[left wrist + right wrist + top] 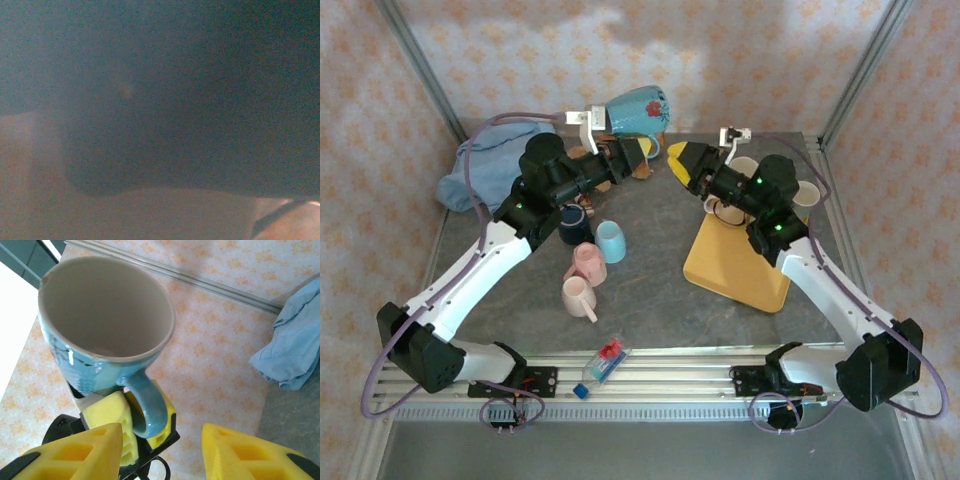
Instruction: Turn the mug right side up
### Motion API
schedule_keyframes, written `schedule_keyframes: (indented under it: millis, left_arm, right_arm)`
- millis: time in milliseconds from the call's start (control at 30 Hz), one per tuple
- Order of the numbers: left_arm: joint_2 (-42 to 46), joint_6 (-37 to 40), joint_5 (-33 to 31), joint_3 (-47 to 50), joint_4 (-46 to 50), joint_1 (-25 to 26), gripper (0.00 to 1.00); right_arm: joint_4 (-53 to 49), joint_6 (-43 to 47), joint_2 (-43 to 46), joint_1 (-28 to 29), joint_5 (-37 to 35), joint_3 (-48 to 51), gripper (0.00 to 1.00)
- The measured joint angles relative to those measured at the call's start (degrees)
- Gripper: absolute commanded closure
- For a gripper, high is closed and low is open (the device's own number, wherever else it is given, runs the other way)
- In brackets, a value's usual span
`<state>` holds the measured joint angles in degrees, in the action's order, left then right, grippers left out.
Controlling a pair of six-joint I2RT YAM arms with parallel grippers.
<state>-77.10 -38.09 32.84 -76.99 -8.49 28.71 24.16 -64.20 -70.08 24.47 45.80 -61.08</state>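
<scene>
I will next use my right gripper to grab the light blue mug by its free outer handle curve (656,148) (158,410) from the side of the mug's opening, to set the mug upright.
A light blue mug (633,108) hangs in the air at the back of the table, tilted on its side. My left gripper (636,150) is shut on its handle. In the right wrist view the mug (85,360) turns its open mouth toward the camera, and the left gripper's yellow pads (106,412) clamp the handle (149,407) from both sides. My right gripper (683,166) is just right of the mug and stands open, its yellow fingers (75,452) wide apart with nothing between them. The left wrist view is dark and blurred, with a surface close to the lens.
Two pink mugs (582,278), a pale blue cup (611,241) and a dark cup (573,226) stand mid-table. A yellow tray (735,268) and beige cups (804,196) are on the right. A blue cloth (490,160) lies back left, a plastic bottle (603,362) near the front rail.
</scene>
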Motion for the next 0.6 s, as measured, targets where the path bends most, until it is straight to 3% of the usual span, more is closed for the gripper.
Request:
schedule_keyframes:
  millis: [400,600]
  left_arm:
    - [-2.4,-4.2,1.1,-0.2,-3.2,-0.4,1.00]
    - [-2.7,-6.1,1.4,-0.2,-4.9,-0.6,1.00]
  right_arm:
    - [8.3,-3.5,-2.5,1.8,-1.7,0.0,0.68]
    - [9.6,-4.5,-3.7,2.4,-3.3,0.0,0.66]
